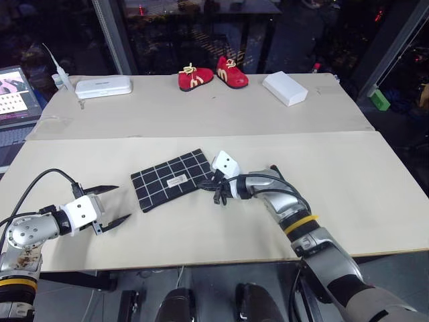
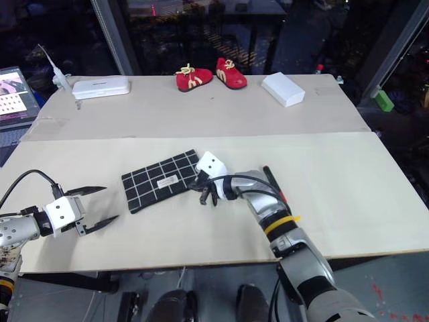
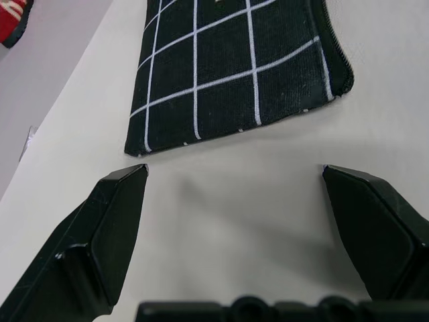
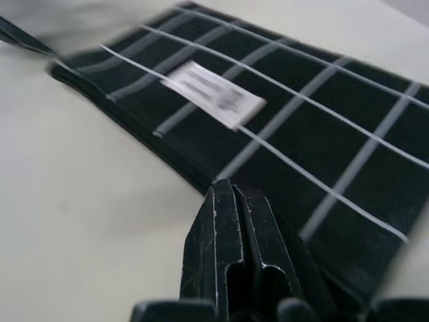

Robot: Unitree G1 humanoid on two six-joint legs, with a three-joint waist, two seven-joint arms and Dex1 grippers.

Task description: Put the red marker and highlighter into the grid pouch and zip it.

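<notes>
The robot's left gripper needs to hold the pouch steady while the markers are loaded, so next it should grab the grid pouch by its zip edge.
The grid pouch lies flat on the near table board, black with thin white lines and a small white label. My right gripper is shut, its tips resting at the pouch's right end, over the fabric edge. I cannot tell whether anything is pinched between them. My left gripper stands open just left of the pouch, both fingers spread wide in front of its short left edge without touching it. The red marker is partly hidden behind my right arm, and the highlighter is out of view.
At the back stand a pair of red shoes, a white box and a white case. A laptop sits at the far left. A green block lies beyond the table's right edge.
</notes>
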